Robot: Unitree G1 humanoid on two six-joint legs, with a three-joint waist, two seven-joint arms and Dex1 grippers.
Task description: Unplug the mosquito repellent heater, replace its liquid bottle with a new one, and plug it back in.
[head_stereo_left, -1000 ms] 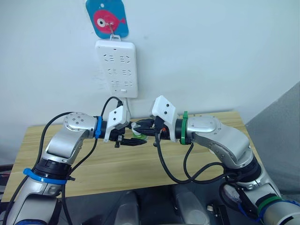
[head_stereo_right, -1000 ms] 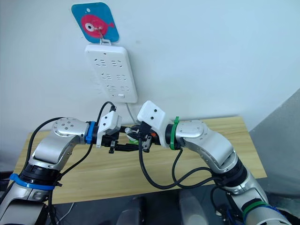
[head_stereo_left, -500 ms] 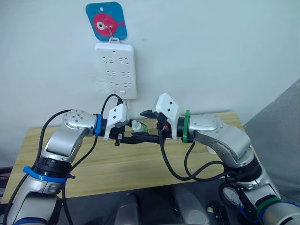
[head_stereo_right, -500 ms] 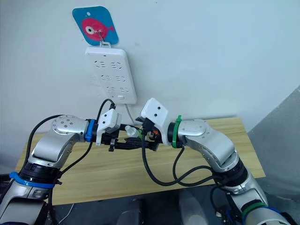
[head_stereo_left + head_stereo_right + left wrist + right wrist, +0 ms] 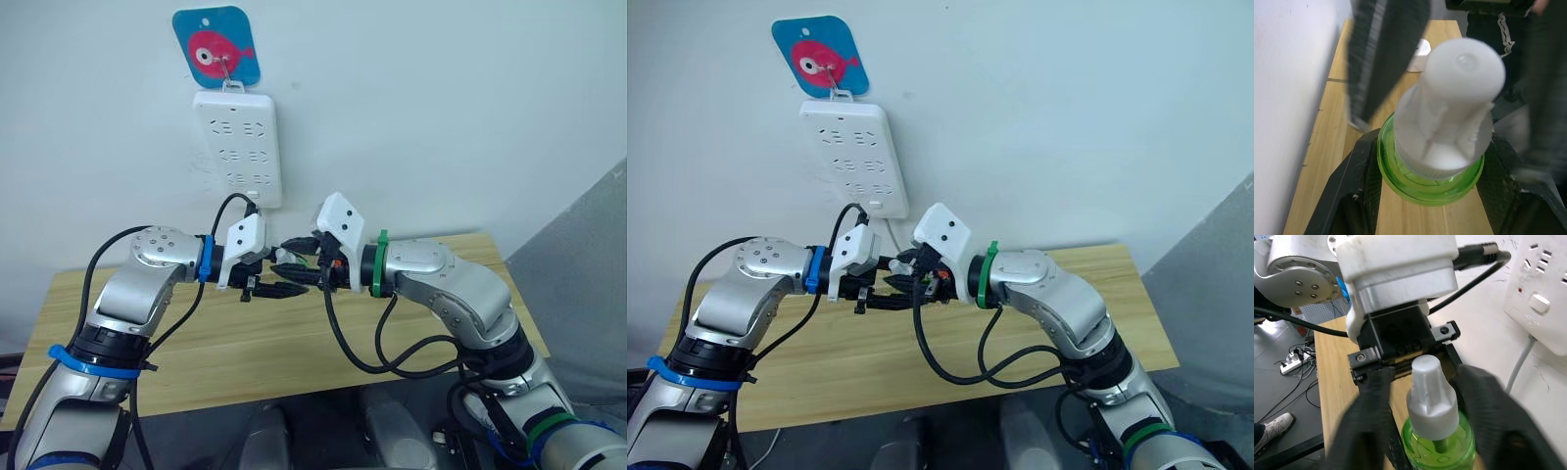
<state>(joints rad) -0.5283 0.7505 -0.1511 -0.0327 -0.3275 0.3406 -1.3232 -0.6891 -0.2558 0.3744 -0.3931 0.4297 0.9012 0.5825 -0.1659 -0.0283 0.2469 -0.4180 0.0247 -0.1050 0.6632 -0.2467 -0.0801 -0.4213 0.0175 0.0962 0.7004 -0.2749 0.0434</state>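
Next, my right gripper grips the new bottle by its white cap (image 5: 1431, 399), while its green body (image 5: 1447, 453) stays held, to open it for the heater.
The new one (image 5: 1431, 169), a translucent green bottle with a white cap (image 5: 1431, 399), is held above the wooden table (image 5: 196, 343). My left gripper (image 5: 274, 284) is shut on its green body, one finger (image 5: 1349, 196) on each side. My right gripper (image 5: 302, 266) faces the left one. It is open, and its fingers (image 5: 1374, 421) flank the white cap with small gaps. The bottle (image 5: 289, 264) shows mid-air between the two wrists. The heater's own liquid bottle is out of view.
A white multi-socket power strip (image 5: 238, 147) hangs on the wall under a blue fish sign (image 5: 217, 46), its cord running down behind the grippers. A small white rounded object (image 5: 1419, 49) lies on the table toward its right end, away from the wall.
My right gripper, drawn back and raised half a second ago, has moved in toward the left one so its fingers now straddle the cap. The left gripper keeps hold of the bottle.
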